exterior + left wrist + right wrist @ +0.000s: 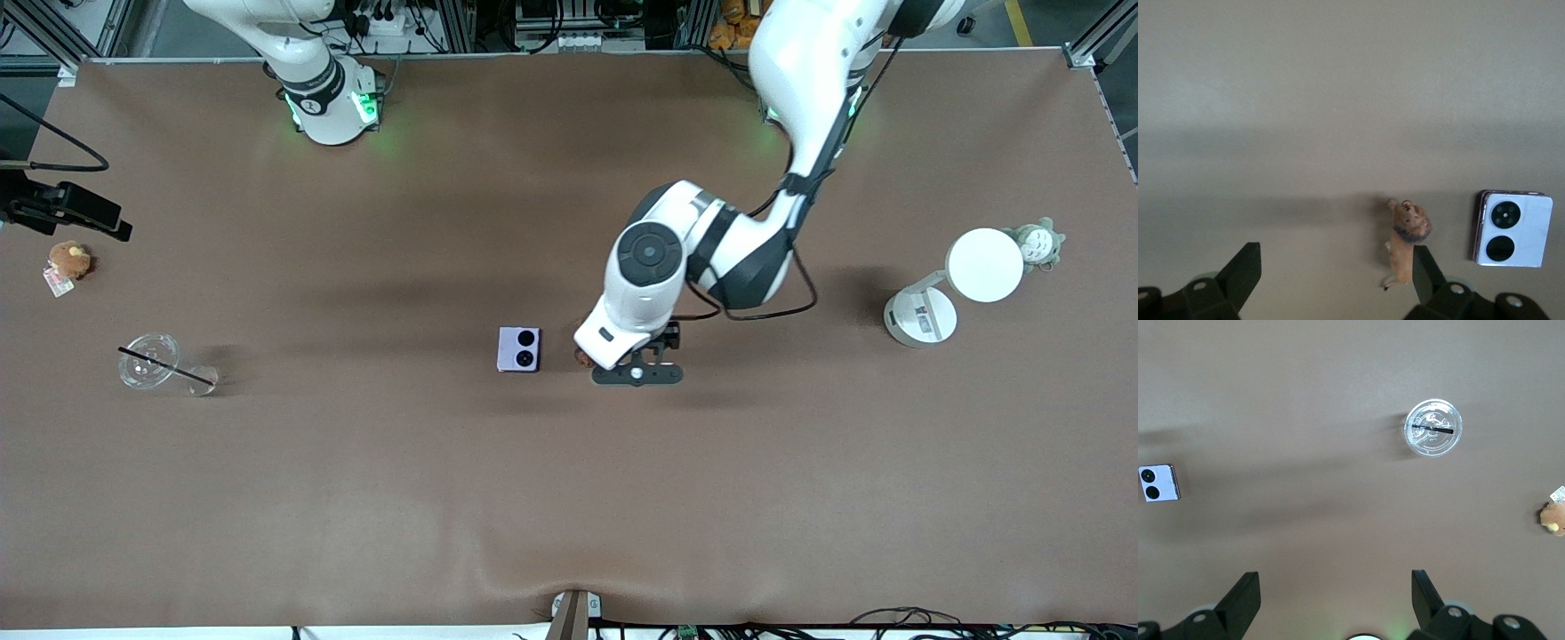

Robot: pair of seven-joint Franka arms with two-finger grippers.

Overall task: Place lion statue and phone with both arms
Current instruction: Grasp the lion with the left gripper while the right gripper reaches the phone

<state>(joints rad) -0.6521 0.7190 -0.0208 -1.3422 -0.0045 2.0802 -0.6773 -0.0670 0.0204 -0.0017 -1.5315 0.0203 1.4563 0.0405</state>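
My left gripper grips the lion statue by its body just below the maned head next, to place the statue.
The lion statue, a tiny brown-orange figurine with a darker head, lies on the brown table next to the phone. The phone is pale lilac with two black camera circles and lies flat at mid-table. My left gripper is open low over the table, with the lion just inside one finger, apart from it or barely touching. In the front view my left hand covers most of the lion. My right gripper is open and empty, held high over the table, and sees the phone far off.
A clear plastic cup with a black straw and a round brown plush with a tag lie toward the right arm's end. A white round lamp and a grey-white plush stand toward the left arm's end.
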